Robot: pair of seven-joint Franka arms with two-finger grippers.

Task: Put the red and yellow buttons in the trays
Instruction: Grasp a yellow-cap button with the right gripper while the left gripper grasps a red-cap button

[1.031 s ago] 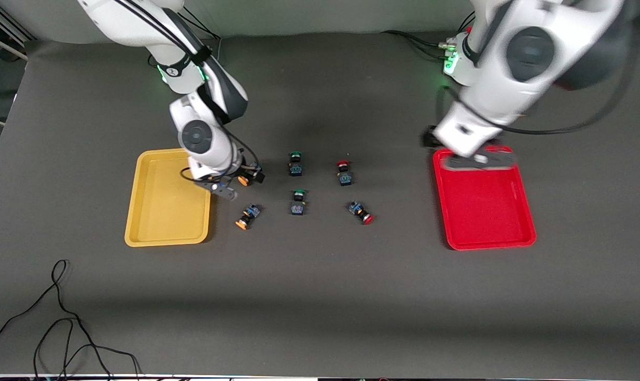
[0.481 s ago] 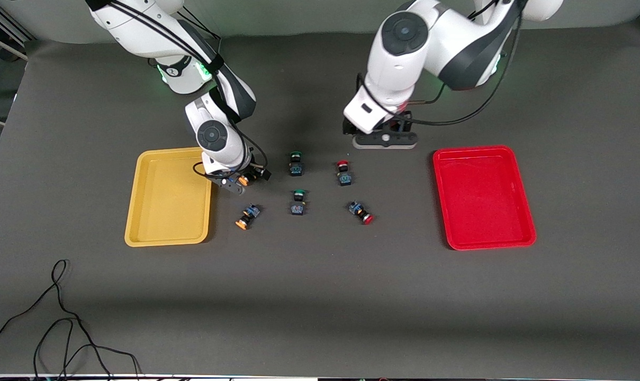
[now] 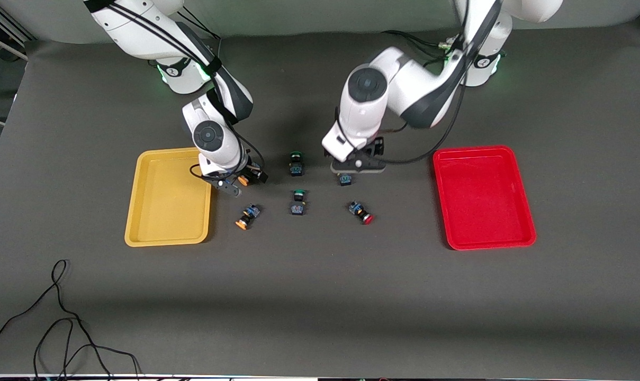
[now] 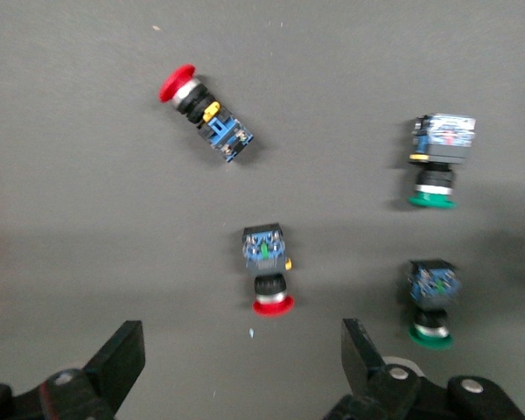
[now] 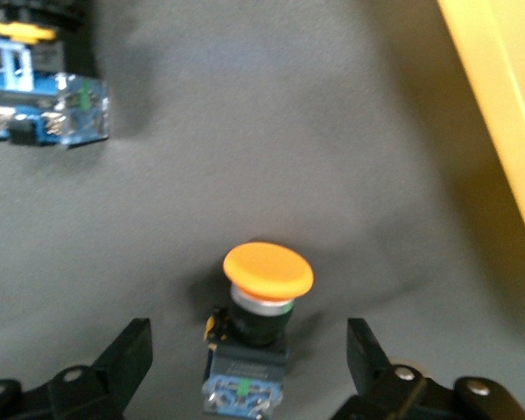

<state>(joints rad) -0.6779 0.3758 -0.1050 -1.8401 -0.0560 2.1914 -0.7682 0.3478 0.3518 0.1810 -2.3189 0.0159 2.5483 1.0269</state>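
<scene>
My right gripper closes on the button now, since its fingers stand beside the orange-yellow button's dark body (image 5: 254, 341).
My right gripper (image 3: 244, 181) is open, its fingers on either side of an orange-yellow button (image 3: 242, 180) lying on its side beside the yellow tray (image 3: 166, 233), with gaps on both sides. In the right wrist view this button (image 5: 264, 297) lies between the fingers (image 5: 127, 359). A second orange-yellow button (image 3: 244, 217) lies nearer the camera. My left gripper (image 3: 354, 170) is open over a red button (image 3: 344, 180), which is partly hidden. In the left wrist view that red button (image 4: 267, 262) is just ahead of the open gripper (image 4: 242, 360). Another red button (image 3: 361, 211) lies on its side. The red tray (image 3: 484, 241) holds nothing.
Two green-capped switches (image 3: 296, 163) (image 3: 298, 202) stand between the orange-yellow and red buttons. They also show in the left wrist view (image 4: 437, 162) (image 4: 431, 302). A black cable (image 3: 60, 317) lies at the table's near corner at the right arm's end.
My left arm has swung from over the red tray's edge to over the partly hidden red button. My right gripper has shifted slightly and stays around the orange-yellow button.
</scene>
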